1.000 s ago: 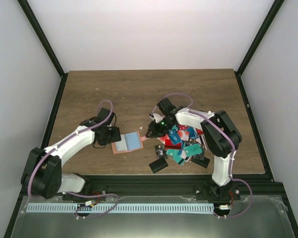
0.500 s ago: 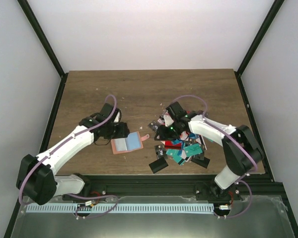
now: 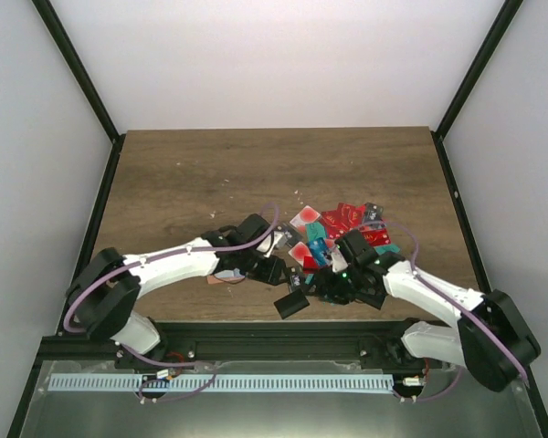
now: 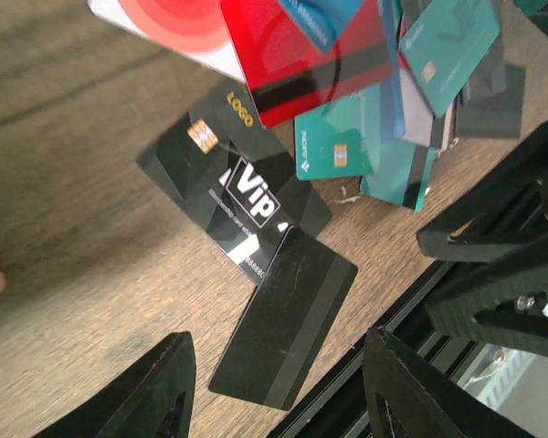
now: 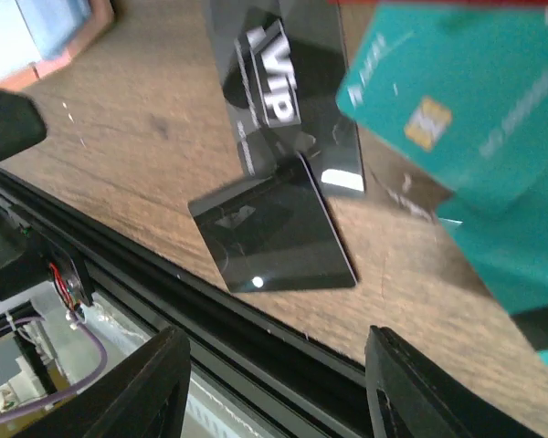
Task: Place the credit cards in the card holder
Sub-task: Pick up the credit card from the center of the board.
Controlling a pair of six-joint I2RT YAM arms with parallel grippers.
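My right gripper grabs the black credit card by its long edge (image 3: pixel 296 312) next, to slide it into the card holder's pocket (image 3: pixel 228 275).
The credit cards (image 3: pixel 345 219) lie in a red, teal and black pile right of centre. One black striped card (image 3: pixel 292 304) lies apart near the front edge, and it shows in the left wrist view (image 4: pixel 283 333) and the right wrist view (image 5: pixel 274 237). A black "Vip" card (image 4: pixel 237 196) lies just beyond it. My left gripper (image 3: pixel 279 271) is open and empty above the black card. My right gripper (image 3: pixel 321 285) is open and empty beside it. The card holder (image 5: pixel 55 36) lies open with a bluish pocket. In the top view my left arm hides most of it (image 3: pixel 221 279).
The black front rail (image 3: pixel 256 328) runs right next to the lone black card and also shows in the left wrist view (image 4: pixel 365 383). Teal cards (image 4: pixel 338 151) and a red card (image 4: pixel 301 55) overlap just past the Vip card. My two grippers are close together.
My left arm swung right across the card holder to the black card at the front. My right gripper moved from the pile's left side toward the front edge, uncovering the pile.
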